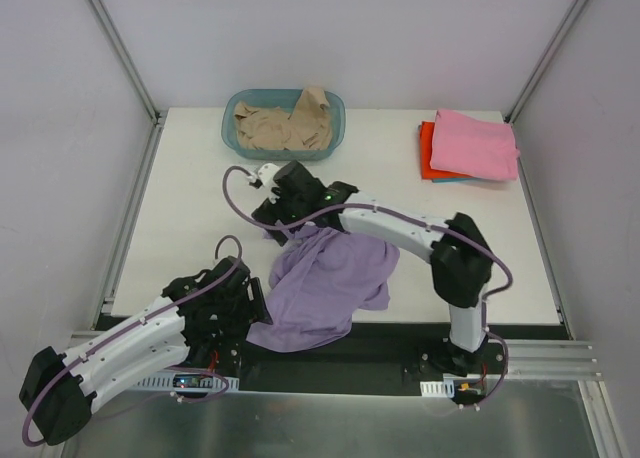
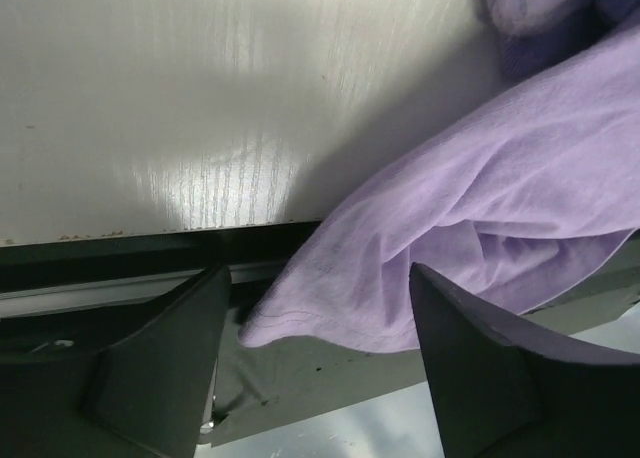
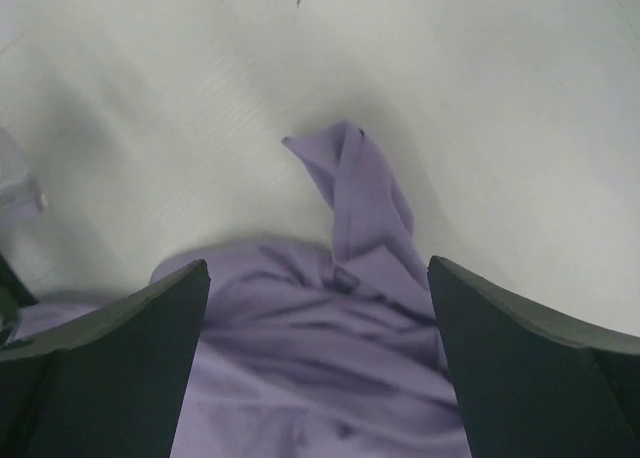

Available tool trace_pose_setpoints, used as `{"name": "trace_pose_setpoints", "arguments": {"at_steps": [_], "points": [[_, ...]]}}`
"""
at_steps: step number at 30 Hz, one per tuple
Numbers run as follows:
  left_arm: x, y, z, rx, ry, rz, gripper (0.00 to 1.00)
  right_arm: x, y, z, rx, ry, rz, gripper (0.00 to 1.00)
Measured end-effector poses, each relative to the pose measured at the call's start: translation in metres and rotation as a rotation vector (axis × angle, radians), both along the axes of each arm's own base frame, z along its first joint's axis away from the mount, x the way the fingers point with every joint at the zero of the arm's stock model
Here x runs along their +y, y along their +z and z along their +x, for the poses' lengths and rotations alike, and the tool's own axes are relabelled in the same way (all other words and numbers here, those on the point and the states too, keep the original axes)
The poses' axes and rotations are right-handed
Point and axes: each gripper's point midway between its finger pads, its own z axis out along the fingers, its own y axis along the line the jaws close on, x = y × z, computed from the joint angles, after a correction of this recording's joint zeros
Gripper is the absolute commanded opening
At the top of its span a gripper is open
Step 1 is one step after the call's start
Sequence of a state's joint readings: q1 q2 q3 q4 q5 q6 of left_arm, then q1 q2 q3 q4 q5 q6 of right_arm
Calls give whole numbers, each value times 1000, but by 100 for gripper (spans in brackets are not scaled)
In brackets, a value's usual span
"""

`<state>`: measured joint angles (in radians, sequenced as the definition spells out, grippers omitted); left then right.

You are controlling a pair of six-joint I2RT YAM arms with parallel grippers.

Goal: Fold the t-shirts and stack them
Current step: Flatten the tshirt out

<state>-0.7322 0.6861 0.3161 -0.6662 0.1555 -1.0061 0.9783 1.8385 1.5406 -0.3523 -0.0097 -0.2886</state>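
Note:
I should grab the lavender-purple t-shirt's bunched far end (image 1: pixel 288 235) (image 3: pixel 338 278) next with my right gripper, away from the hem corner. Then I can spread the t-shirt flat to fold it.
A lavender-purple t-shirt (image 1: pixel 325 283) lies crumpled at the table's near middle, its lower hem hanging over the front edge. My left gripper (image 1: pixel 252 313) is at the shirt's near-left corner. In the left wrist view the left gripper (image 2: pixel 318 313) is open, with the hem (image 2: pixel 330 318) lying between its fingers, untouched. My right gripper (image 1: pixel 283 230) hovers over the shirt's far-left end. It is open in the right wrist view (image 3: pixel 320 283), with bunched purple cloth (image 3: pixel 340 348) below it. A folded pink t-shirt (image 1: pixel 478 143) rests on an orange-red one (image 1: pixel 427 156) at the far right.
A teal plastic basket (image 1: pixel 336 110) at the back centre holds a crumpled beige t-shirt (image 1: pixel 285 126). The table's dark front edge (image 2: pixel 120 250) and a metal rail run just under the left gripper. Frame posts stand at the rear corners.

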Motion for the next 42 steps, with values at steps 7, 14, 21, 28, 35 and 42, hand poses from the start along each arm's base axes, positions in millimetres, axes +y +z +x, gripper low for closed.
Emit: {"name": "trace_pose_setpoints", "arguments": {"at_steps": [7, 14, 21, 28, 35, 42], "points": [[-4, -1, 6, -8, 12, -3, 50, 39, -72, 17, 31, 105, -145, 95], [-11, -12, 12, 24, 23, 15, 0, 49, -118, 38, 70, 118, -200, 61], [-16, -4, 19, -38, 4, -25, 0, 40, -123, 52, 113, 35, -178, 19], [-17, 25, 49, -205, 39, -33, 0, -20, -50, 73, 53, -208, -56, 1], [-2, 100, 99, -493, 111, 34, 0, -145, 126, 99, -276, -578, 203, 2], [29, 268, 136, -948, 232, -1, 0, -241, 234, 61, -529, -793, 283, 2]]}}
